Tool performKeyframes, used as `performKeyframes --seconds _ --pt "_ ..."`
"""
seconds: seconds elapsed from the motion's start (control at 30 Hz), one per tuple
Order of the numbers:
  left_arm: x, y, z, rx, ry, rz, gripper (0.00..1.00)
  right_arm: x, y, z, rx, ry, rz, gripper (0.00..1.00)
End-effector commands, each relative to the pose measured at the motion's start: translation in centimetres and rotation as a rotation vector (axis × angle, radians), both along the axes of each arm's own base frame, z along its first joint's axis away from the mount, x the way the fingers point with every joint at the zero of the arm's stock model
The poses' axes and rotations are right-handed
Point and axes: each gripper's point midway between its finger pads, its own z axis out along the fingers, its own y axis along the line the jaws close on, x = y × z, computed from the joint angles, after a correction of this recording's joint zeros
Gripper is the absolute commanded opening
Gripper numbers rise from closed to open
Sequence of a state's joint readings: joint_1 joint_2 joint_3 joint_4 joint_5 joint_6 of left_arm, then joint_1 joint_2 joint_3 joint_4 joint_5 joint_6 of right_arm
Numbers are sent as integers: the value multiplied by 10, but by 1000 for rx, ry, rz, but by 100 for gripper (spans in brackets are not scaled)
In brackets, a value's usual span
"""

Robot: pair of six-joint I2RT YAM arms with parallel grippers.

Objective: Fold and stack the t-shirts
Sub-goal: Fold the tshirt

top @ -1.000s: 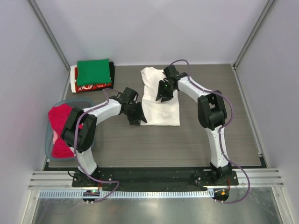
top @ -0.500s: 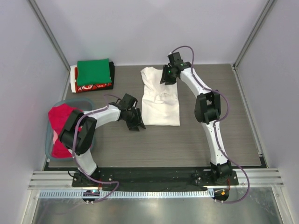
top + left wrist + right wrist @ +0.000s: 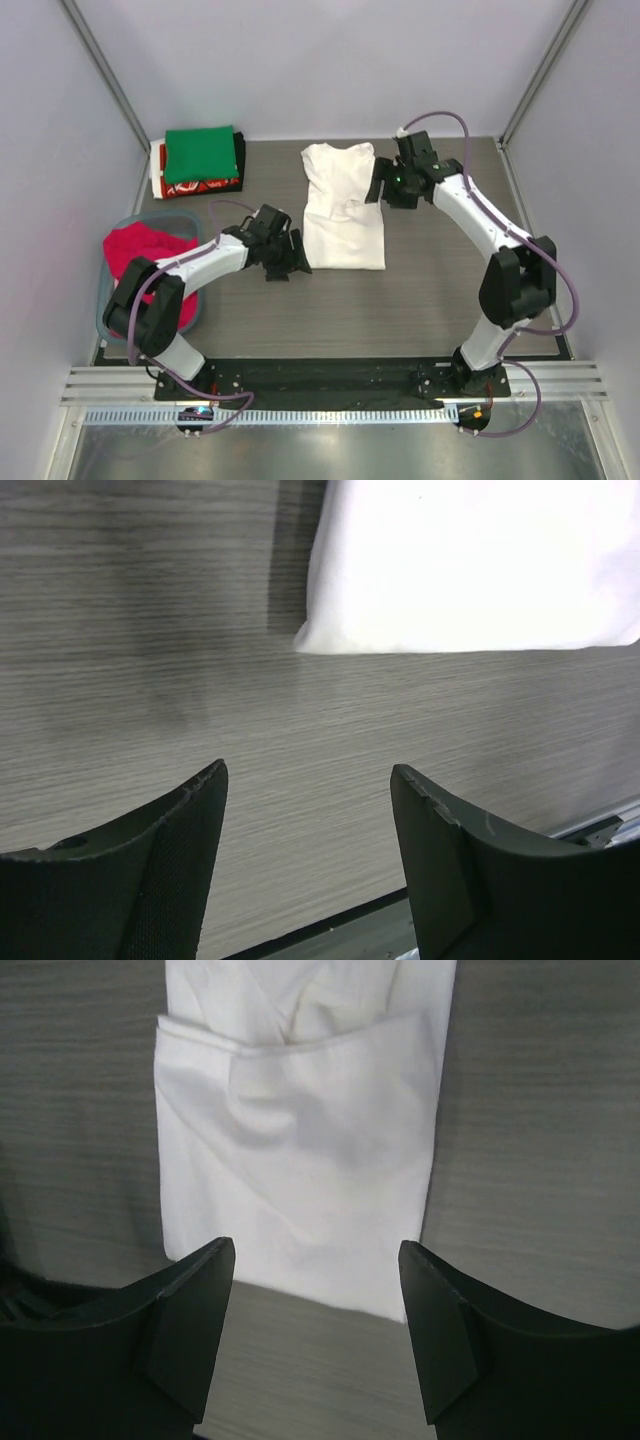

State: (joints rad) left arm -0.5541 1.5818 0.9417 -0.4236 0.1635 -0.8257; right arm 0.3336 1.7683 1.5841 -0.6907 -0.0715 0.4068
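The left gripper grabs the white t-shirt (image 3: 343, 208) by the near corner beside that gripper next, to fold the t-shirt's near end over its far end.
A white t-shirt (image 3: 343, 208) lies flat mid-table, folded lengthwise into a long strip with its sleeves tucked in. My left gripper (image 3: 289, 263) is open and empty just left of the shirt's near-left corner (image 3: 330, 630), low over the table. My right gripper (image 3: 379, 192) is open and empty beside the shirt's right edge. Its wrist view looks down on the folded strip (image 3: 300, 1150). A stack at the back left holds a green shirt (image 3: 200, 153) on top, a black one and a red-and-white one (image 3: 195, 186) beneath. A red/pink shirt (image 3: 138, 250) lies in the tub.
The grey-blue tub (image 3: 184, 218) stands at the table's left edge beside the left arm. The wood-grain table (image 3: 440, 290) is bounded by white walls. A black rail and the arm bases run along the near edge (image 3: 330, 375).
My right gripper has pulled off the shirt's upper part and swung right to its right edge. My left gripper has drawn slightly back from the shirt's near-left corner.
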Motion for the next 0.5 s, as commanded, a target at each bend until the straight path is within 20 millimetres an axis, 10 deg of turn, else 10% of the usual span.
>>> performKeyframes --seconds 0.0,0.13,0.47 --pt "24 -7 21 -16 -103 -8 68 -43 -3 -39 100 132 -9 73" --pt "39 -11 20 -4 -121 -9 68 -88 -9 -86 178 228 8 71" --pt "55 -9 0 44 -114 26 59 -109 -7 -122 286 341 30 65"
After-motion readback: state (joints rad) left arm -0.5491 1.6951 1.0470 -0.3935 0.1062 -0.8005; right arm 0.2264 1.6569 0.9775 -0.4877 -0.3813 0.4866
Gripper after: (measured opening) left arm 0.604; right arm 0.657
